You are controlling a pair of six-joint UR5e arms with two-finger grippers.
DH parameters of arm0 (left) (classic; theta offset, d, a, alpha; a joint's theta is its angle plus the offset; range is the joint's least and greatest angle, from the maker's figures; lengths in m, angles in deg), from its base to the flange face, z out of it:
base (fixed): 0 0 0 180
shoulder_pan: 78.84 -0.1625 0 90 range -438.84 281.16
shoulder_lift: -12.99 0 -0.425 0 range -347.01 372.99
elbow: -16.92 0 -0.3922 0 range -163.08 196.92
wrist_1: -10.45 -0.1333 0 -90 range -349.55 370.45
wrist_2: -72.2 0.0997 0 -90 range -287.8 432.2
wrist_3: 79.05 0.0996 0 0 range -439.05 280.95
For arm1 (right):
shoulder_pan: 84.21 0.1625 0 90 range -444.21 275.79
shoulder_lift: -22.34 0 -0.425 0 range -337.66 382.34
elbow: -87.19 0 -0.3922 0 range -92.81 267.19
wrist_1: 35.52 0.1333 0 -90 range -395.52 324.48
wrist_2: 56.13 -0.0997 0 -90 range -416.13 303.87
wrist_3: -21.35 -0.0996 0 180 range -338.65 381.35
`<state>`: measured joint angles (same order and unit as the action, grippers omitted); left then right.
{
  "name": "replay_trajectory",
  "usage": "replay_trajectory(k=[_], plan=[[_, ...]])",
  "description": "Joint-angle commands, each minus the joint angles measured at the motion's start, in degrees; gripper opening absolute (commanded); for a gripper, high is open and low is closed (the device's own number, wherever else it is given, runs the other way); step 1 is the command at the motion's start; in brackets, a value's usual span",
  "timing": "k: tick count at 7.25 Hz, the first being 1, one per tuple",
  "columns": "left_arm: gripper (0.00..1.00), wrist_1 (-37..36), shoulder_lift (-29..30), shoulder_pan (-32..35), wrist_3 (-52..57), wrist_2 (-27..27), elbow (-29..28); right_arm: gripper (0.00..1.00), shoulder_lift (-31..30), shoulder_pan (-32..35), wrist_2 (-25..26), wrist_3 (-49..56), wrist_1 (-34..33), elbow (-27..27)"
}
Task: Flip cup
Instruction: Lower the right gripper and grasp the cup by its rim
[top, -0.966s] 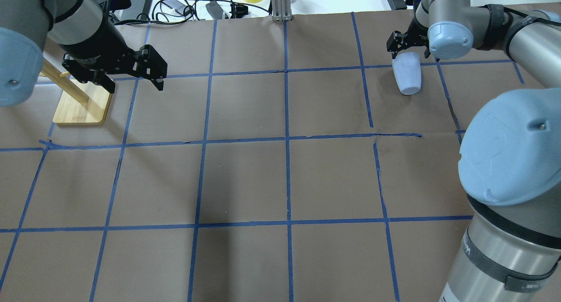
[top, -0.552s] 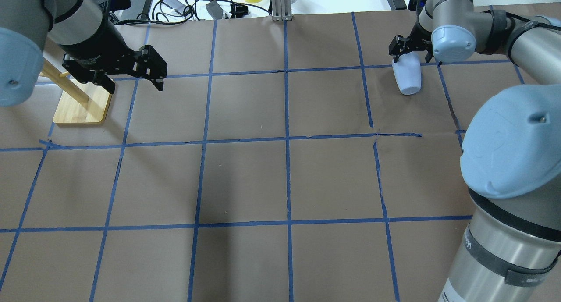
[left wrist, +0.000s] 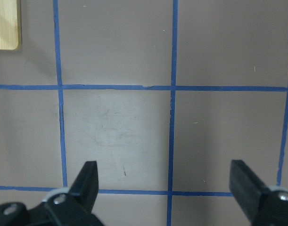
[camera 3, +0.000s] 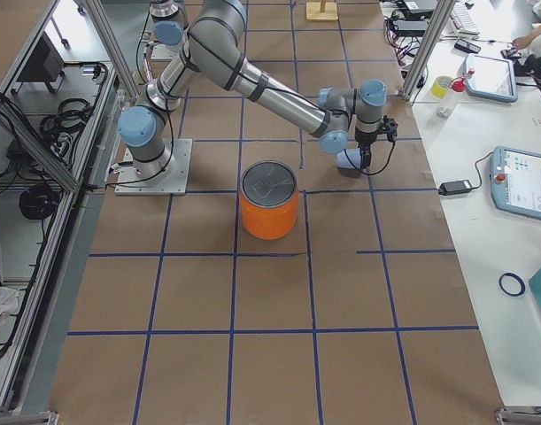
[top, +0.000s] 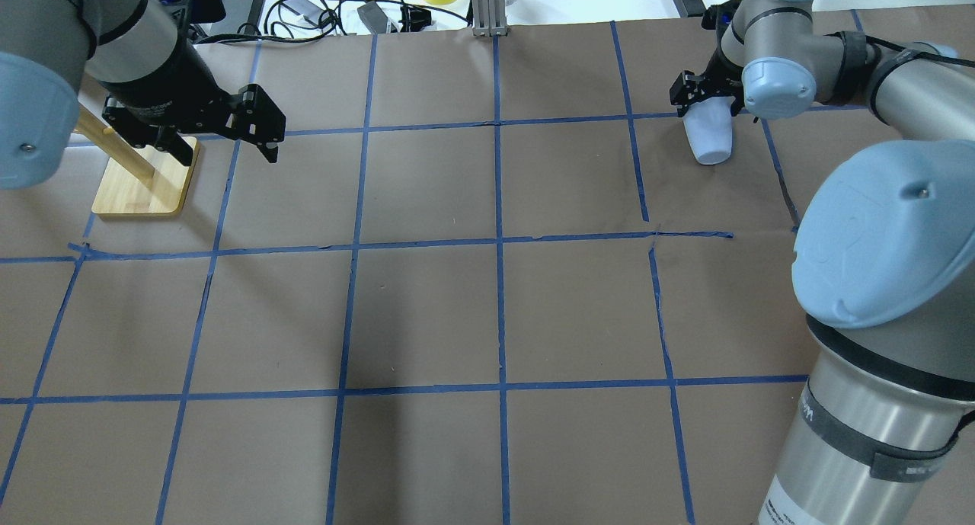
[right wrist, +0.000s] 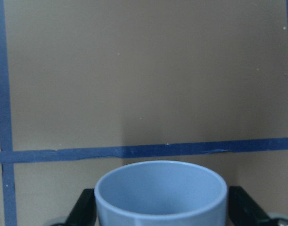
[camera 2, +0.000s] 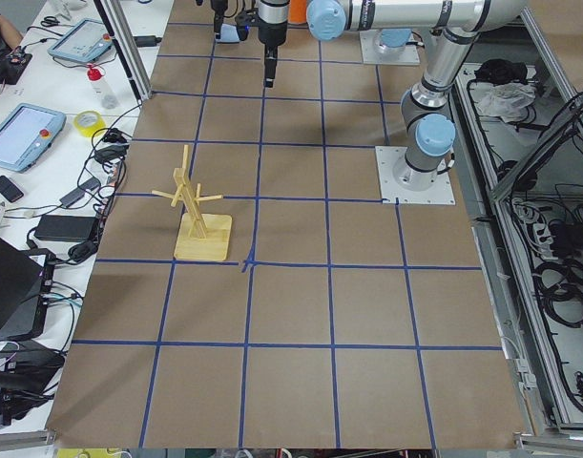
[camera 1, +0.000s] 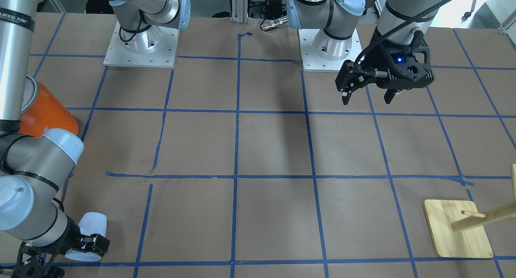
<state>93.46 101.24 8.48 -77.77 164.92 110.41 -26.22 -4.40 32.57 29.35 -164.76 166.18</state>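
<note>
My right gripper takes hold of the pale blue-white cup by its body near the cup's rim (camera 1: 92, 225) (right wrist: 161, 216) next, to flip it.
The pale blue-white cup (top: 710, 142) lies on its side at the table's far right, base toward the robot, opening toward the far edge. It also shows in the front-facing view (camera 1: 92, 227) and the right wrist view (right wrist: 161, 219). My right gripper (top: 706, 107) points down and is open. Its fingers (right wrist: 87, 207) straddle the cup close beside the rim, and I cannot see contact. My left gripper (top: 227, 154) is open and empty, hanging above the table's far left, with bare paper below it in the left wrist view (left wrist: 163, 164).
A large orange can (camera 3: 270, 204) with a silver top stands on the robot's side of the cup, near the right arm. A wooden peg stand (top: 145, 182) stands just left of the left gripper. Cables and tools lie beyond the far edge.
My right gripper has come down around the cup's rim end. The cup has not moved. My left gripper has shifted slightly to the left.
</note>
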Motion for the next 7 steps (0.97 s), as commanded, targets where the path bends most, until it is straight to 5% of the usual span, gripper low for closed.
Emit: replay_trajectory(k=[1, 2, 7], plan=[[1.00, -0.04, 0.08, -0.04, 0.05, 0.18, 0.03, 1.00, 0.92, 0.00, -0.19, 0.35, -1.81, 0.02], [1.00, -0.04, 0.08, -0.04, -0.04, 0.18, 0.03, 1.00, 0.83, 0.00, -0.98, 0.18, -1.72, 0.02], [1.00, 0.14, 0.08, -0.04, -0.04, 0.18, 0.03, 0.21, -3.89, 0.78, -0.98, 1.83, -0.93, 3.80]])
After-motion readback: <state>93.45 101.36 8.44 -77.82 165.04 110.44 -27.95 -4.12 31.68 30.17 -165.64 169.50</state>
